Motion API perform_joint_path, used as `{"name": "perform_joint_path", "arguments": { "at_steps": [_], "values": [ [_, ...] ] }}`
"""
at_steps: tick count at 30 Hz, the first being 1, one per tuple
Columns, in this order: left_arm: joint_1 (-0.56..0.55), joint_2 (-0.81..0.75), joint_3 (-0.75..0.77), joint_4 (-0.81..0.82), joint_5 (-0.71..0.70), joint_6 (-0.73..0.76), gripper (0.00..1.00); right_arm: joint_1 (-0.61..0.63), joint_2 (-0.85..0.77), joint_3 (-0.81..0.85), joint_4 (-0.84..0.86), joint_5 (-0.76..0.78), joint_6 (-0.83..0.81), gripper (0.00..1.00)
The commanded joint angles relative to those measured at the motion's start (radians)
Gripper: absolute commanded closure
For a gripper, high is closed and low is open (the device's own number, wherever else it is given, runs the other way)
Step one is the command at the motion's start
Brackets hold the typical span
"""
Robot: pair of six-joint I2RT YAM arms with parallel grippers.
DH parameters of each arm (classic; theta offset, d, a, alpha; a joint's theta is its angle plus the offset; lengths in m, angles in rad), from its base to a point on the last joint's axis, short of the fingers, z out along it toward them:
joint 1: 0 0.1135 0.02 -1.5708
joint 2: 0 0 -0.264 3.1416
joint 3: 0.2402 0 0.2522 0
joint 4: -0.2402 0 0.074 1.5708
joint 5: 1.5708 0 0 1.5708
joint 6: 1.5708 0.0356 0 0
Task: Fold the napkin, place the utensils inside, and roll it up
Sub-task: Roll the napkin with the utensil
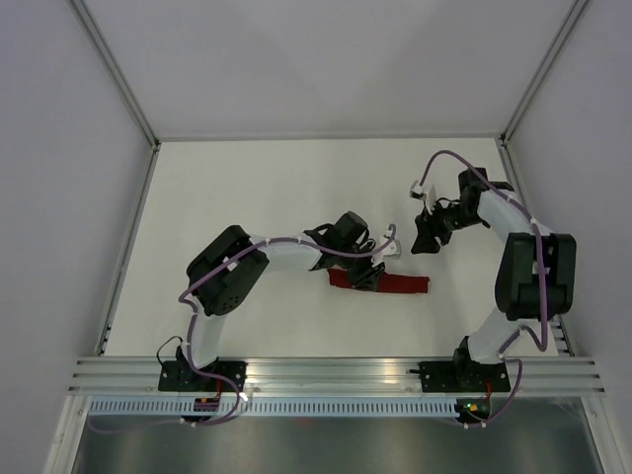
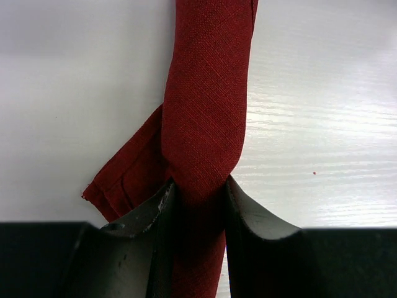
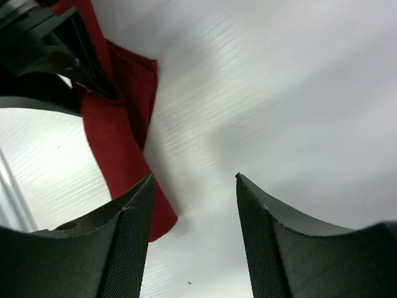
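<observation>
The rolled napkin will stay rolled up while my left gripper lets go, because my right gripper will next grab across the napkin's middle, close beside my left gripper.
The dark red napkin [image 1: 395,284] lies rolled into a long narrow bundle across the middle of the white table. My left gripper [image 1: 367,275] is shut on the roll near its left end; in the left wrist view the roll [image 2: 208,105] runs up from between my fingers, with a loose flap sticking out at its left. My right gripper [image 1: 425,240] is open and empty, a little above and behind the roll's right end. The right wrist view shows the roll [image 3: 121,149] to the left of my fingers. No utensils show; whether any are inside the roll cannot be seen.
The white table [image 1: 247,197] is walled by grey panels at the back and both sides. A metal rail [image 1: 336,373] with both arm bases runs along the near edge. The left arm's gripper body shows at the upper left of the right wrist view [image 3: 43,49].
</observation>
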Motion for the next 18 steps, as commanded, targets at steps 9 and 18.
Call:
{"name": "perform_joint_path", "arguments": {
  "at_steps": [9,18],
  "values": [
    [0.105,0.253,0.194,-0.453,0.225,-0.123,0.98,0.106,-0.655,-0.537,0.515,0.133,0.049,0.34],
    [0.12,0.33,0.324,-0.604,0.208,-0.158,0.96,0.457,-0.746,-0.718,0.663,0.409,0.058,0.32]
  ]
}}
